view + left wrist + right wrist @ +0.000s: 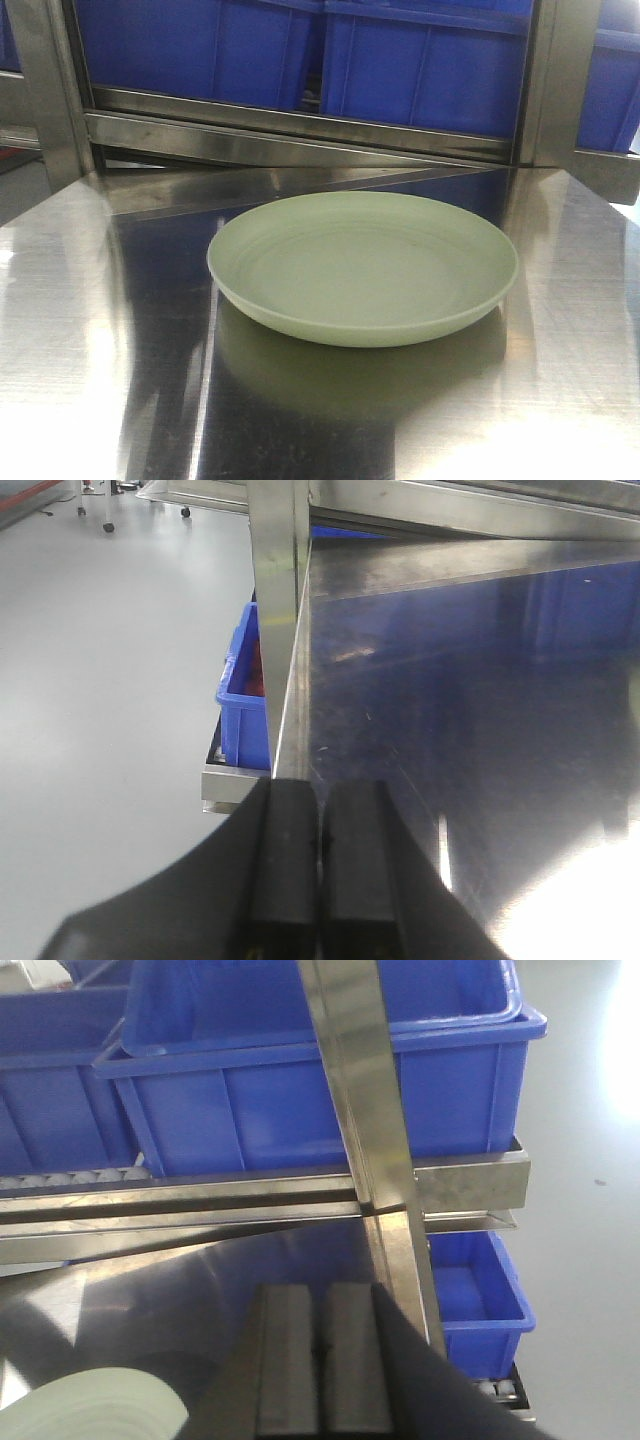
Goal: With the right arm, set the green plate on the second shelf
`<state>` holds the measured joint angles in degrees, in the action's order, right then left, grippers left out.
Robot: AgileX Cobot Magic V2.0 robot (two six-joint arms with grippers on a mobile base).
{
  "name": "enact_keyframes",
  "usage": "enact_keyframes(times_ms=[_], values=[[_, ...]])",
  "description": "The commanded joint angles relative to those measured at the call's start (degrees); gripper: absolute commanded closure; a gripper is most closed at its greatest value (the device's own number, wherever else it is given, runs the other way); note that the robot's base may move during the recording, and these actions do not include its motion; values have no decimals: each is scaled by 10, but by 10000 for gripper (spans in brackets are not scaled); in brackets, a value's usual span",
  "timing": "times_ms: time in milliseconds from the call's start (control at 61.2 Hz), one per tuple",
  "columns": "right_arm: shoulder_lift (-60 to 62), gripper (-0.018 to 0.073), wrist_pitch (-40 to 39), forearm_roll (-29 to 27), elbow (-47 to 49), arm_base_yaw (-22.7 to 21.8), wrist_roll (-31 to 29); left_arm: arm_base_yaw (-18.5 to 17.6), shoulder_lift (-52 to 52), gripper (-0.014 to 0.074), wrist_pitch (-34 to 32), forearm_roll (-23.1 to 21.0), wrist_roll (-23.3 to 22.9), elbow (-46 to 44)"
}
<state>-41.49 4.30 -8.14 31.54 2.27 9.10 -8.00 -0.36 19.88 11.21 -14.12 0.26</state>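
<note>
The green plate [362, 266] needs to go on the second shelf, so my right gripper should grab it by its rim [508, 290] next.
The green plate [362, 266] is pale sage, round and shallow, and lies flat on the shiny steel shelf surface [80, 330] in the middle of the front view. A piece of its rim shows at the bottom left of the right wrist view [95, 1407]. My right gripper [320, 1295] is shut and empty, to the right of the plate and apart from it. My left gripper [320, 790] is shut and empty, over the left edge of the steel surface. Neither gripper shows in the front view.
Blue plastic bins [300, 50] fill the shelf level behind the plate, behind a steel rail [300, 125]. Steel uprights stand at the left [280, 600] and right [365, 1100]. More blue bins [475, 1295] sit lower at the sides. Grey floor [100, 680] lies beyond the left edge.
</note>
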Motion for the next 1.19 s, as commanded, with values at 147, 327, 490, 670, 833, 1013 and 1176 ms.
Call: enact_keyframes(times_ms=[147, 327, 490, 670, 833, 1013, 1176], values=[[-148, 503, 41, -2, 104, 9, 2, -3, -13, 472, -39, 2, 0, 18], [-243, 501, 107, -3, 148, 53, 2, -3, -13, 472, -39, 2, 0, 18], [-295, 496, 103, -3, 154, 82, 2, -3, -13, 472, -39, 2, 0, 18], [-335, 281, 105, -4, 154, 100, 2, -3, -13, 472, -39, 2, 0, 18], [-353, 102, 97, -9, 154, 110, 2, -3, -13, 472, -39, 2, 0, 18], [-376, 102, 111, -49, 170, 111, 2, -3, -13, 472, -39, 2, 0, 18], [-397, 102, 119, -58, 190, 127, 2, -3, -13, 472, -39, 2, 0, 18]])
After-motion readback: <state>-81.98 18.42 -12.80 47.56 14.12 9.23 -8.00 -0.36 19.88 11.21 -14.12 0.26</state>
